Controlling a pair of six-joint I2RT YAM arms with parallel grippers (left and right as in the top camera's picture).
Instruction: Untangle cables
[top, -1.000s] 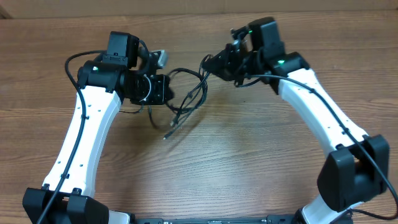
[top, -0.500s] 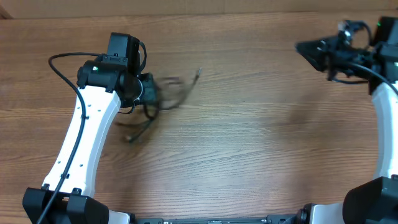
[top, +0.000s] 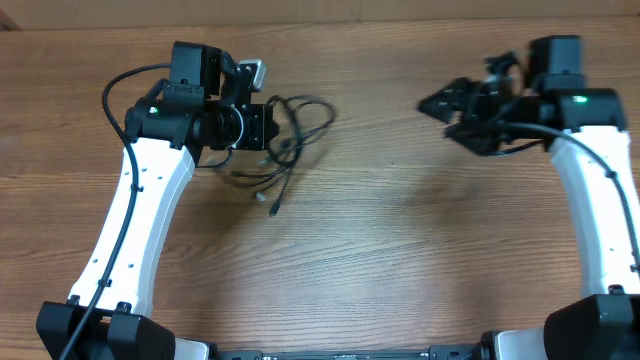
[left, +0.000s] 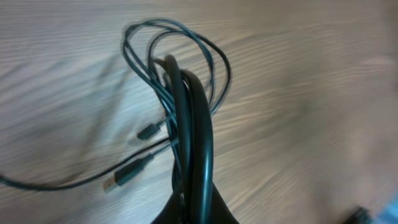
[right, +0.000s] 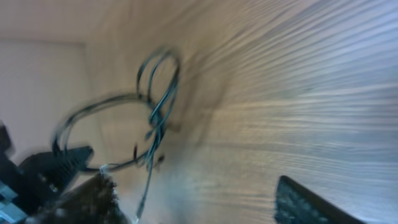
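The cables (top: 331, 112) (right: 176, 67) are already held up in my left gripper, so my right gripper should next move in beside them to help loosen the tangle.
The cables (top: 300, 125) are a tangled bunch of thin black cords at the upper left of the wooden table, with one plug end (top: 272, 208) trailing toward the front. My left gripper (top: 266, 128) is shut on the bunch. In the left wrist view its fingers (left: 194, 130) pinch several strands, loops of the cables (left: 177, 34) fan out beyond the tips, and two plugs hang above the wood. My right gripper (top: 436, 117) hovers open and empty at the upper right, well apart from the bunch. The right wrist view is blurred; the cables (right: 158, 93) show far ahead of the right gripper (right: 199, 205).
The bare wooden table (top: 380, 240) spreads between the two arms. Thicker black wiring (top: 125, 85) loops along the left arm. A pale wall edge (top: 400, 10) runs along the back of the table.
My right gripper let go of the cables, opened and swung away to the right. The left gripper stayed shut on the bunch, which swung left and then back.
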